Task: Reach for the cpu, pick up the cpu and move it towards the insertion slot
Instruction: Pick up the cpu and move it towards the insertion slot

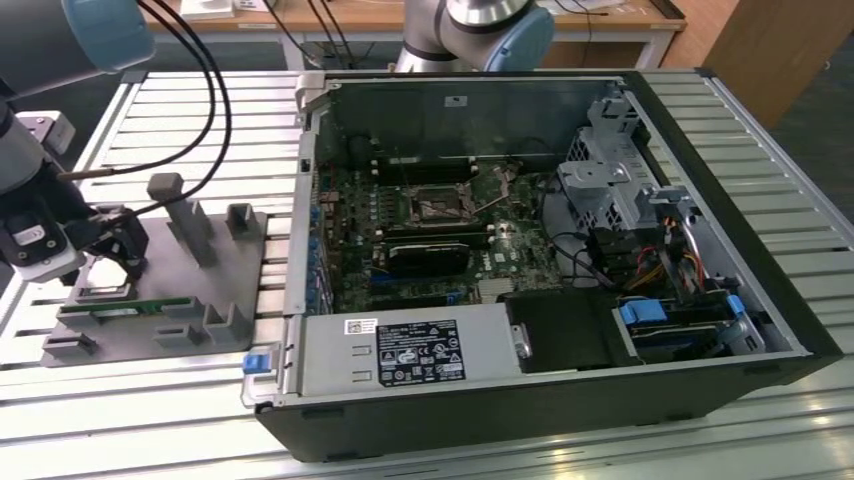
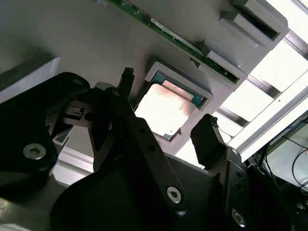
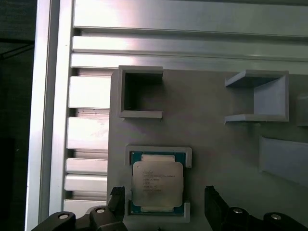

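My gripper's fingers stand on either side of the CPU in its grey pocket (image 3: 159, 149), so my gripper closes on the CPU (image 3: 157, 183) next.
The cpu (image 3: 157, 183) is a flat silver square with a green rim, lying in a grey framed pocket on the grey fixture plate (image 1: 254, 265) at the exterior view's left. My gripper (image 1: 114, 260) hangs just over it and is open. In both wrist views the black fingers (image 3: 117, 198) stand one on each side of the pocket, apart from the chip (image 2: 166, 108), with nothing between them. The insertion slot (image 1: 437, 208) is the square dark socket with a metal frame on the motherboard inside the open computer case, well off to the exterior view's right.
On the plate are upright grey holders (image 1: 180, 215), empty grey brackets (image 3: 140, 94) and a long green memory stick (image 2: 168, 33). The plate rests on a slatted metal table (image 1: 200, 110). The case wall (image 1: 310, 200) rises between plate and motherboard. A black card sits in a motherboard slot near the socket.
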